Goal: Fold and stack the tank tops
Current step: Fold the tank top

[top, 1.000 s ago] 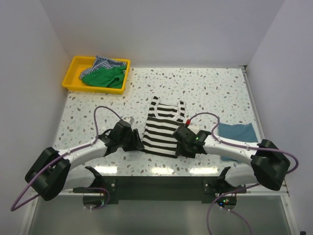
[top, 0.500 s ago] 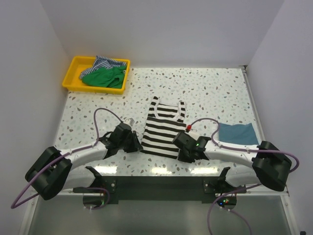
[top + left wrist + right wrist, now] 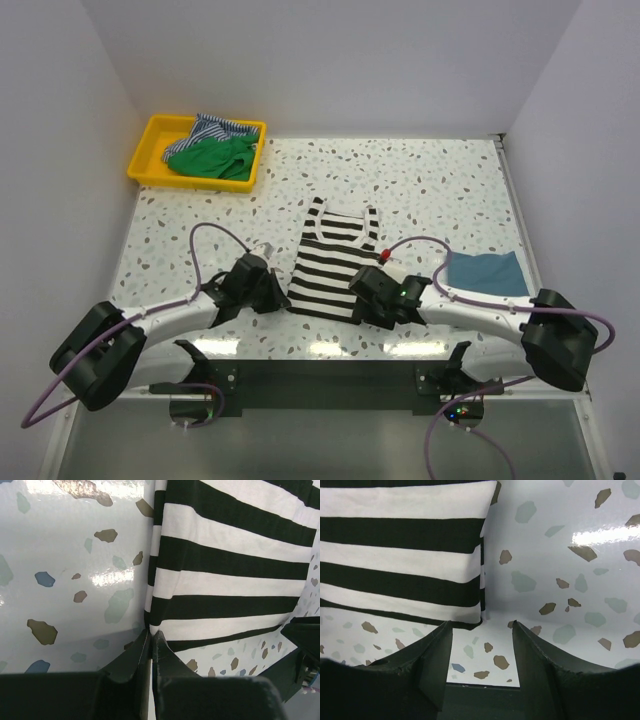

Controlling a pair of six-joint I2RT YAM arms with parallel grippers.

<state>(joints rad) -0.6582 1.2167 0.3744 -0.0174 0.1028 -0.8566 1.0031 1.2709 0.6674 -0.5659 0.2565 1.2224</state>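
Note:
My right gripper should next grab the striped tank top's free near hem corner (image 3: 478,623), opposite my left gripper, so that it can fold the hem toward the neck.
The black-and-white striped tank top (image 3: 335,262) lies flat in the middle of the table, neck away from me. My left gripper (image 3: 284,299) is shut on its near left corner; in the left wrist view the jaws (image 3: 151,632) pinch the hem corner of the striped cloth (image 3: 225,570). My right gripper (image 3: 357,302) stands open at the near right corner. In the right wrist view that gripper (image 3: 481,626) straddles the striped corner (image 3: 470,611), which lies between its fingertips (image 3: 440,645). A folded teal-blue tank top (image 3: 486,272) lies at the right.
A yellow tray (image 3: 140,172) at the back left holds a crumpled green tank top (image 3: 212,158) and a finely blue-striped one (image 3: 218,127). The speckled table (image 3: 420,190) ends at a wall behind and at both sides. Cables loop over both arms.
My left gripper has shut onto the striped top's near left corner. My right gripper narrowed, then opened again beside the near right corner, shifting slightly.

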